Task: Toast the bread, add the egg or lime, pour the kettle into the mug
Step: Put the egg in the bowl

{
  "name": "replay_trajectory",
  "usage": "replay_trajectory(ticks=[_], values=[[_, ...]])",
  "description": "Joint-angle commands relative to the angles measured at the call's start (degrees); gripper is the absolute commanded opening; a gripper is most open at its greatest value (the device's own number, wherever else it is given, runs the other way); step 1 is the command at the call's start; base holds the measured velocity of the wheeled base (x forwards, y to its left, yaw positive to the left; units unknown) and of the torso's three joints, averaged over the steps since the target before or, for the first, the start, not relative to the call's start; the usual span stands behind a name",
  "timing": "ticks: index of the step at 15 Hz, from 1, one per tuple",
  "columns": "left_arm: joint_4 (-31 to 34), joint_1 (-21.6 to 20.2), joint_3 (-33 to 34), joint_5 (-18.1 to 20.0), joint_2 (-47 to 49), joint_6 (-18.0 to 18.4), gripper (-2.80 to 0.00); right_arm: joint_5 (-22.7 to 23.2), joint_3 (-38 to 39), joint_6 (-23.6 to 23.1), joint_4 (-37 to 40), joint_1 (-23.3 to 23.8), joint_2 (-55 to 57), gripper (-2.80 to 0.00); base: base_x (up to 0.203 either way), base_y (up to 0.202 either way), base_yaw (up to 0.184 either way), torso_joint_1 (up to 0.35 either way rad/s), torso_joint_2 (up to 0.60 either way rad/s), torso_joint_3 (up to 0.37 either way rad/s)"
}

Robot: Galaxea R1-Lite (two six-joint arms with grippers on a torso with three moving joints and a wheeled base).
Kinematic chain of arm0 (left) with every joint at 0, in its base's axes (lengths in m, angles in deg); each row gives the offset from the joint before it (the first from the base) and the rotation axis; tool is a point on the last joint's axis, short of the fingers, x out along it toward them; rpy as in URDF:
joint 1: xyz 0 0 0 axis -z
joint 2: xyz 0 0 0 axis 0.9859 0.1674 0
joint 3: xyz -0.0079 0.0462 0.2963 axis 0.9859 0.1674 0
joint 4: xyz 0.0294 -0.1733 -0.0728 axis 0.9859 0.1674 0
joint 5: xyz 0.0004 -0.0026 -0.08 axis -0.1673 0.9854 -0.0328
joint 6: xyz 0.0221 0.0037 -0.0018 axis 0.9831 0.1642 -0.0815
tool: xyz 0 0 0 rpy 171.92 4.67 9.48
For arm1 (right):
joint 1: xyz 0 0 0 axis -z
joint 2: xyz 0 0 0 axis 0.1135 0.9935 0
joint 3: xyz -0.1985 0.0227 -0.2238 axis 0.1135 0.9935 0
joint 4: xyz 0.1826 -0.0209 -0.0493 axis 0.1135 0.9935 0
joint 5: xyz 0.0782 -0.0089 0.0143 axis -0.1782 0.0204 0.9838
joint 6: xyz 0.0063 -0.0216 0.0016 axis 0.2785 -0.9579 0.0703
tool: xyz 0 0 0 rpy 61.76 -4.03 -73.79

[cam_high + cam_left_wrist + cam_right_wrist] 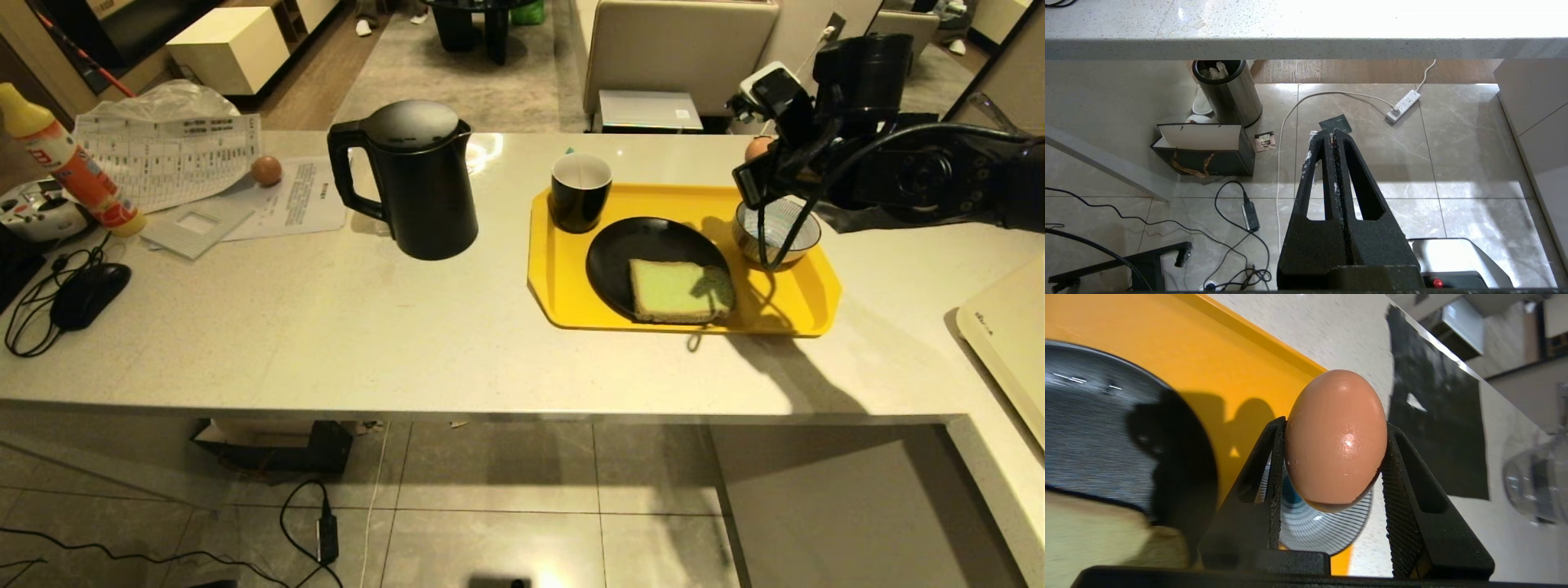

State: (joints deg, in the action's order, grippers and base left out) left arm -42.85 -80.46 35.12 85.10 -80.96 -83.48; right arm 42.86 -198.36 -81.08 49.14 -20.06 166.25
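Observation:
My right gripper still holds the brown egg (759, 148) above the striped bowl (775, 233), so it is too early to let go now. I should lower it about 8 cm and move it about 7 cm to the right first, then release the egg into the bowl.
My right gripper (755, 159) hangs above the striped bowl (775, 233) at the tray's far right corner, shut on a light-brown egg (1336, 437) held between both pads. The bowl (1310, 526) shows beneath the egg. The bread (678, 290), green-faced with a brown crust, lies on a black plate (629, 253) on the yellow tray (555, 269). The black mug (580, 192) stands at the tray's far left corner. The black kettle (420, 180) stands left of the tray. No lime is in view. My left gripper (1331, 132) is shut and empty out beyond the counter's front edge, above the floor.
A second egg (265, 170) rests on papers (175, 159) at the far left, near a bottle (73, 163) and a mouse (90, 294). A cream toaster (1008, 335) stands at the right edge. On the floor stand a bin (1229, 92) and a power strip (1403, 106).

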Motion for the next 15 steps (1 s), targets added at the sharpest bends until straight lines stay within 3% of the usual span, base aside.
replay_trajectory(ticks=[1, 7, 15], values=[[0.0, 0.0, 0.0, 0.0, 0.0, 0.0, -2.80, -0.6, -0.2, -1.1, -0.1, 2.0, 1.8, -2.80, 0.000, 0.000, 0.000, 0.000, 0.00, 0.000], [0.0, -0.1, 0.0, 0.0, 0.0, 0.0, -2.80, -0.5, 2.0, -5.5, 0.1, 6.5, 2.3, -2.80, 0.000, 0.000, 0.000, 0.000, 0.00, 0.000], [0.0, -0.1, 0.0, 0.0, 0.0, 0.0, -2.80, -0.4, 2.8, -6.1, -0.1, 6.7, 5.4, -2.80, 0.000, 0.000, 0.000, 0.000, 0.00, 0.000]])
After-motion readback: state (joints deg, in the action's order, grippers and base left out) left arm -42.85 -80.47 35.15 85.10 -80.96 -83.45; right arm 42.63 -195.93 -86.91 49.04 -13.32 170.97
